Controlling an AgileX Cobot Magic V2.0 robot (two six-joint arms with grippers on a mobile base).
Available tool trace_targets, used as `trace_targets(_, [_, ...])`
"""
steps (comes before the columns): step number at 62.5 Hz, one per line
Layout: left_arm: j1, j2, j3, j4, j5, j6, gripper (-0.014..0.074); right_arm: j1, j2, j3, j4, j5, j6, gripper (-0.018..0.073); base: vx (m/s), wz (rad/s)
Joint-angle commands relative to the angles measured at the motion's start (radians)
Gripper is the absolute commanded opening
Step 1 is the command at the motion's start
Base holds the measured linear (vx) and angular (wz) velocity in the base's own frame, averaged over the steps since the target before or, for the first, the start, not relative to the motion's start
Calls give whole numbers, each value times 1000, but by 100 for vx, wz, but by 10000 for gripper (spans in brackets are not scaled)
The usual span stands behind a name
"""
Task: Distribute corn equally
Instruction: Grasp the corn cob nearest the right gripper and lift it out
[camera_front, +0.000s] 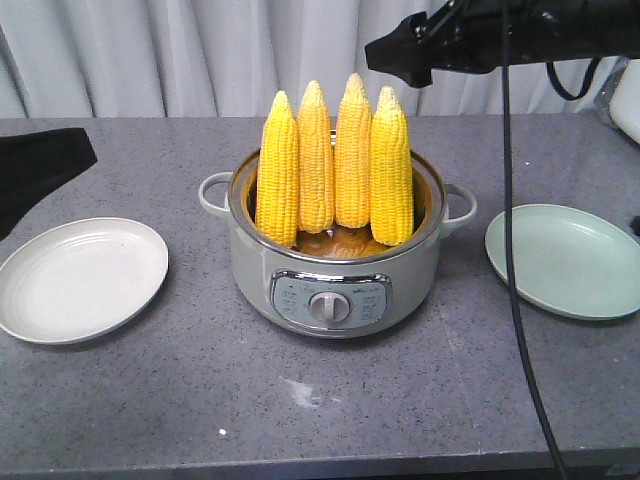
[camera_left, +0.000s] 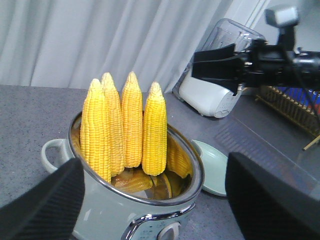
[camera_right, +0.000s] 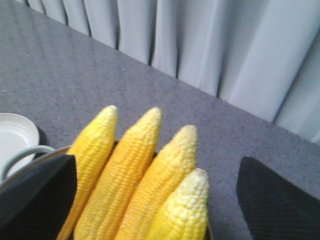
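Note:
The pale green plate (camera_front: 565, 260) needs its share of corn, so my right gripper needs to grab a yellow cob by its narrow tip (camera_front: 388, 104) next.
Several yellow corn cobs (camera_front: 335, 170) stand upright, tips up, in a pale grey electric pot (camera_front: 250, 265) at the middle of the table. A white plate (camera_front: 80, 278) lies left of the pot and a pale green plate (camera_front: 565, 260) lies right of it; both are bare. My left gripper (camera_left: 157, 200) is open, higher than the pot's rim, off to the left of it. My right gripper (camera_right: 157, 200) is open and hovers above the corn tips (camera_right: 150, 150); in the front view it (camera_front: 385, 52) hangs up and to the right of the cobs.
A black cable (camera_front: 515, 250) hangs from the right arm in front of the green plate. A white appliance with a clear jar (camera_left: 212, 92) and a wire rack (camera_left: 295, 107) stand at the far right. Grey curtains close off the back.

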Motion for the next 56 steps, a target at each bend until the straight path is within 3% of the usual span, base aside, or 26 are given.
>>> trace_targets(1, [0,-2,-35,-58,-9,1,564,-1,41,-87,-12,-46,55,611,0,0])
trace_targets(17, [0,-2,-35,-58,-10,1,564,-2,126,-97,-65,-8,97,592,0,0])
trace_targets(25, [0,-2,-35,-58,-11,1,564,-2,127,-97,-82,22,97,540,0,0])
trace_targets(31, [0,-2,-35,-58,-11,1,564,-2,127,-97,-90,53,97,440,0,0])
trace_targets(48, [0,-2,-35,-58,-14,1,564,-1,125,-97,-100,79,57,18,0,0])
trace_targets(50, [0,-2,-35,-58,-14,1,564,-1,120,-97,-100,79,56,-16,0,0])
trace_targets(56, [0,-2,-35,-58,-14,1,564,-1,90,-97,-98,78,56,-9,0,0])
